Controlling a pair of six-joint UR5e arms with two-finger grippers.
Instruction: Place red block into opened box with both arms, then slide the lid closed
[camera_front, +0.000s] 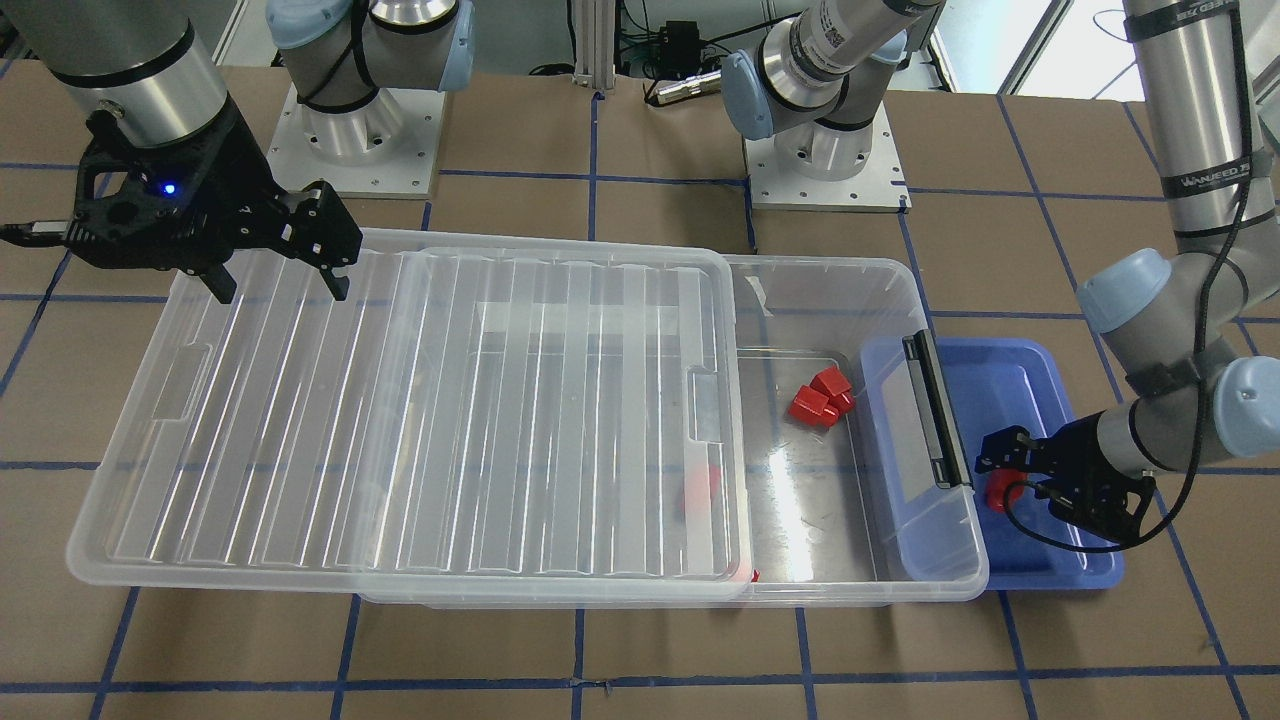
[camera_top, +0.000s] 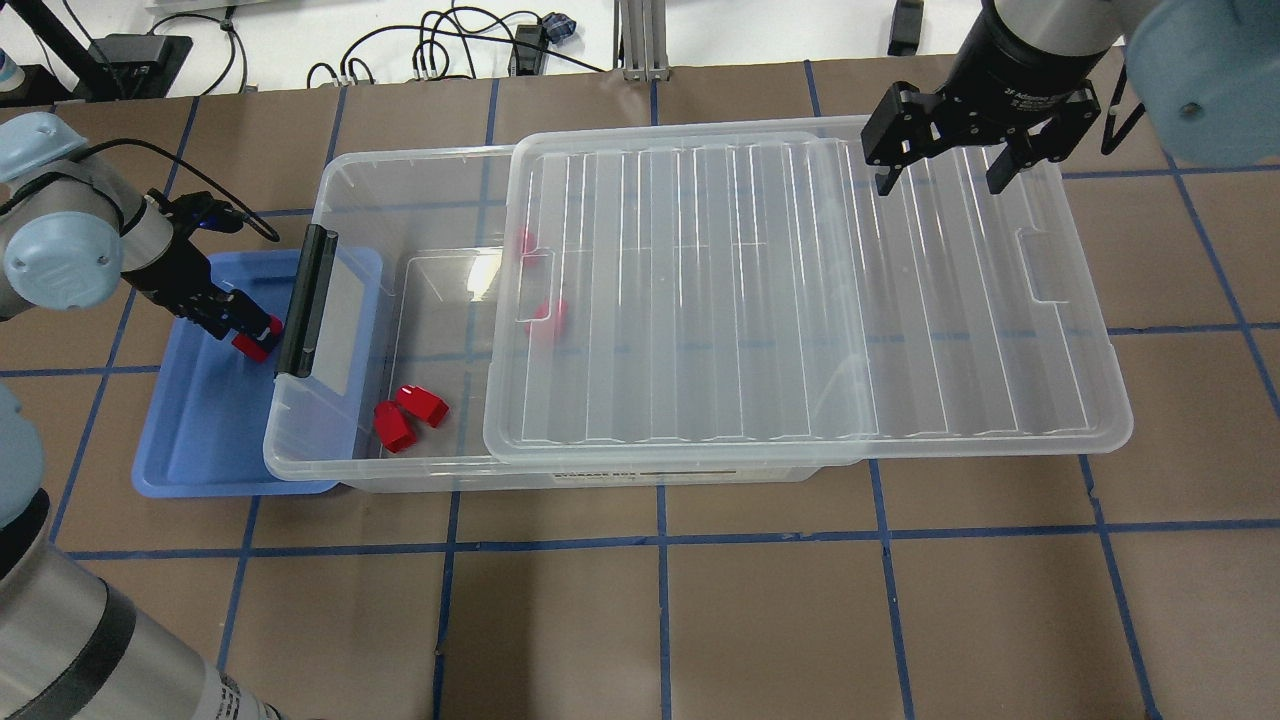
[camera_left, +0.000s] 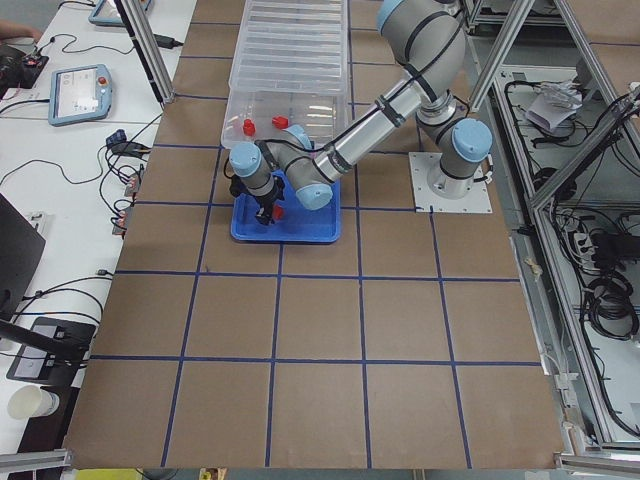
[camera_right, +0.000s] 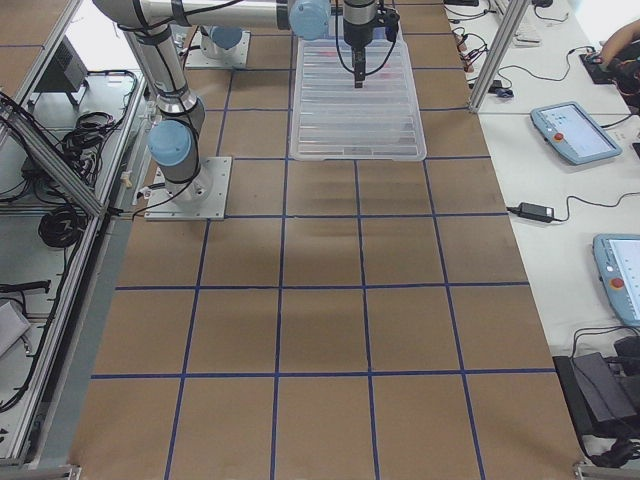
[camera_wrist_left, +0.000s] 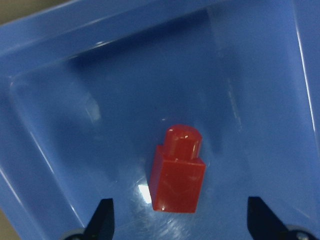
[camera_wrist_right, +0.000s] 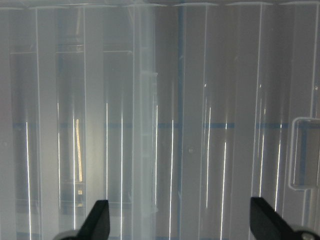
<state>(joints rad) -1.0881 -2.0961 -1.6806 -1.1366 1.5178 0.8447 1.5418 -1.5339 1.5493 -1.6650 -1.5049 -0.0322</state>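
Observation:
My left gripper grabs the red block by its square body (camera_front: 1003, 487) next, to place it into the opened box (camera_front: 828, 492).
A red block (camera_wrist_left: 177, 172) lies on the floor of the blue tray (camera_wrist_left: 240, 75). My left gripper (camera_wrist_left: 181, 222) is open, its fingers spread wide on either side of the block (camera_top: 255, 345) without touching it. The clear box (camera_top: 400, 160) has its ridged lid (camera_top: 780, 300) slid toward my right side, leaving the end by the black latch bar (camera_top: 303, 300) uncovered. Two red blocks (camera_top: 410, 415) lie in that uncovered end, and two more show faintly under the lid. My right gripper (camera_top: 940, 187) hangs open over the middle of the lid's width, holding nothing.
The blue tray (camera_top: 200, 440) sits partly under the box's latch end. The lid overhangs the box on my right side, its edge (camera_top: 1110, 400) reaching past the box. Both arm bases (camera_front: 350, 130) stand behind the box. Brown board with blue tape lines lies in front.

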